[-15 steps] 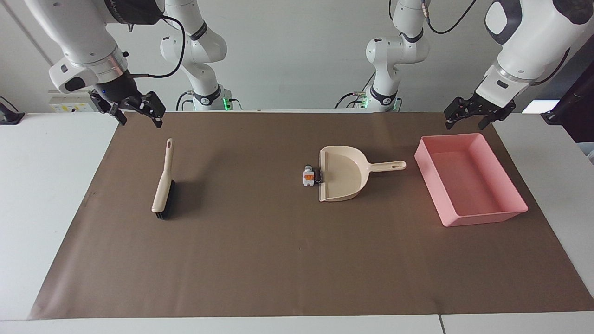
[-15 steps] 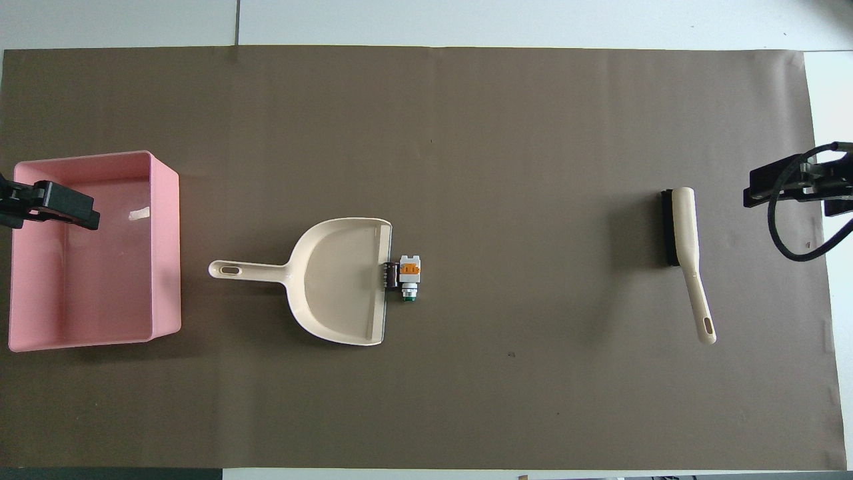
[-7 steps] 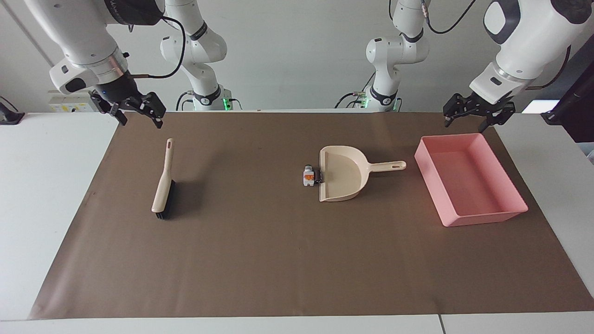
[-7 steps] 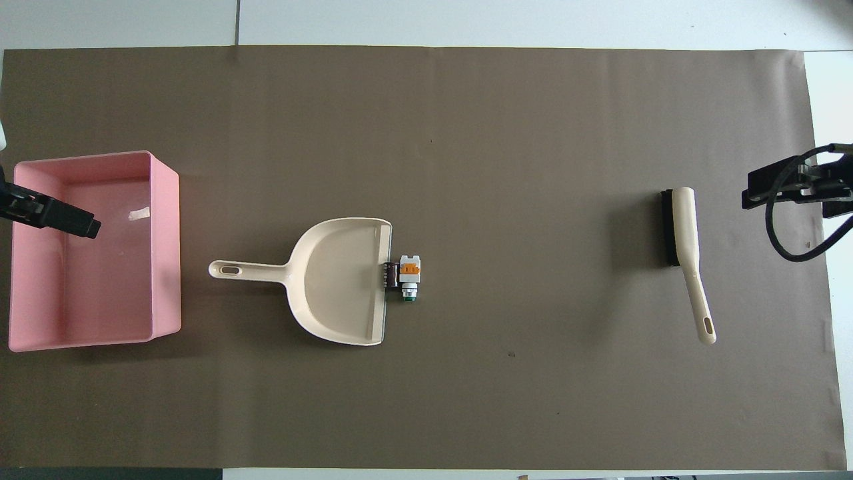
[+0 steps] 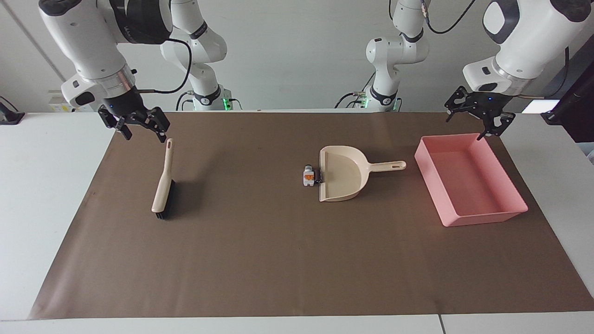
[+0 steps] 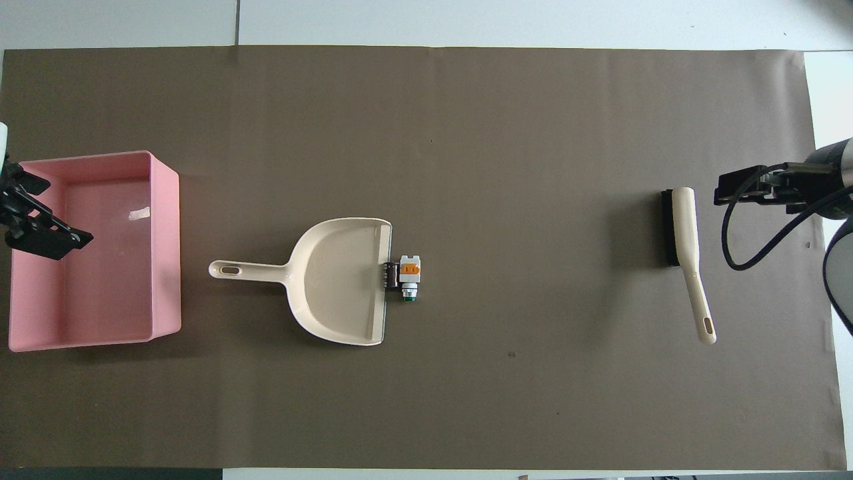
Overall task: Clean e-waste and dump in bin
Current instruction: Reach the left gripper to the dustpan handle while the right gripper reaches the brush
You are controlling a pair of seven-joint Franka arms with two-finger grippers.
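Note:
I need to pick up the beige dustpan (image 6: 336,280) with my left gripper next. I should take it by its handle (image 6: 252,272), so the e-waste can be dumped into the pink bin.
The e-waste lies at the mouth of the beige dustpan (image 5: 343,178) (image 6: 336,280): a white piece with orange marks (image 5: 308,177) (image 6: 410,267), a short black cylinder (image 5: 318,176) (image 6: 390,275) and a small green-tipped piece (image 6: 409,294). The pink bin (image 5: 482,217) (image 6: 168,253) stands at the left arm's end, beside the dustpan's handle. My left gripper (image 5: 471,121) (image 6: 43,230) is open and empty, raised over the bin's rim closest to the robots. My right gripper (image 5: 143,131) (image 6: 736,192) is open and empty, well above the table near the brush.
A beige hand brush with black bristles (image 5: 163,183) (image 6: 686,243) lies on the brown mat (image 5: 260,260) toward the right arm's end, its handle pointing toward the robots. White table (image 5: 41,185) borders the mat.
My right gripper has come down and closer to the brush's handle tip. My left gripper has turned and shifted slightly above the bin's rim. The objects on the mat have not moved.

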